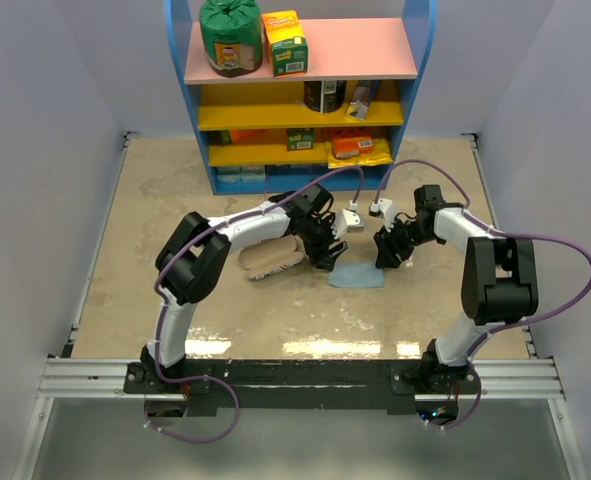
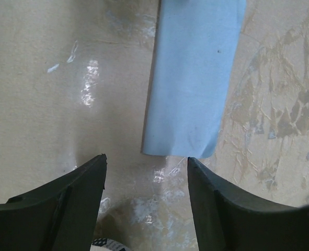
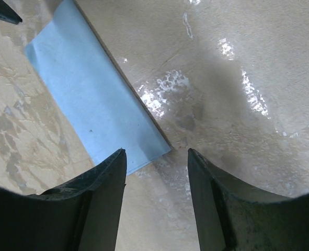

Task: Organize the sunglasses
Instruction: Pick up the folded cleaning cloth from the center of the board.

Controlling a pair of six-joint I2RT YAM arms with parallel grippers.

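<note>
My right gripper grabs the cloth by the corner of its short end (image 1: 380, 272) next, to lay the cloth into the pale glasses case (image 1: 271, 258).
The sunglasses do not show in any view. A light blue cloth (image 1: 358, 275) lies folded into a strip on the table between my two grippers. My left gripper (image 1: 327, 258) hangs just off the cloth's left end (image 2: 191, 83), open, with only bare table between its fingers (image 2: 146, 159). My right gripper (image 1: 387, 255) stands at the cloth's right end, also open (image 3: 157, 151). Its left finger (image 3: 104, 193) overlaps the cloth's near corner (image 3: 91, 99), and nothing is gripped.
An open hard glasses case (image 1: 270, 258) lies left of the cloth, beside the left wrist; a scrap of its print (image 2: 104, 244) shows under the left fingers. A blue shelf unit (image 1: 300, 95) with packets and a can stands at the back.
</note>
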